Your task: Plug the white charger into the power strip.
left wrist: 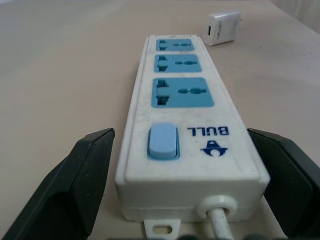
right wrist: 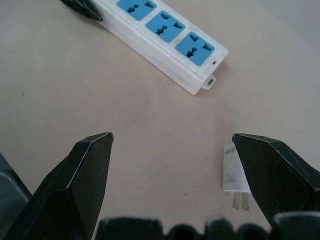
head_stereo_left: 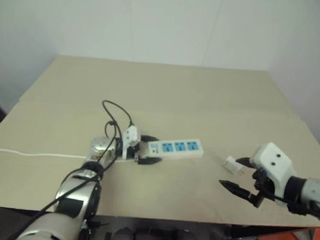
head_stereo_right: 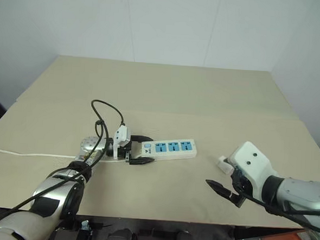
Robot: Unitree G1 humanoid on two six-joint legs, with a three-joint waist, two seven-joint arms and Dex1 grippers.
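Note:
The long power strip has narrow sides that face each other. My left gripper should next grab it across its switch end (head_stereo_left: 154,148) (left wrist: 192,160).
The power strip (head_stereo_left: 175,148), a long white bar with three blue sockets, lies flat near the table's front centre. My left gripper (head_stereo_left: 147,149) is open around its switch end, one black finger on each side with a gap to the casing, as the left wrist view shows (left wrist: 180,132). The white charger (head_stereo_left: 233,165) lies on its side to the right of the strip, prongs visible (right wrist: 234,175). My right gripper (right wrist: 172,137) hovers open over the table beside the charger, which sits close to one finger (right wrist: 272,170). Nothing is held.
The strip's thin white cord (head_stereo_left: 33,154) runs left along the table toward its left edge. A black cable loop (head_stereo_left: 114,109) of my left arm arches above the table behind that wrist. The tan table (head_stereo_left: 167,88) stretches back to a white wall.

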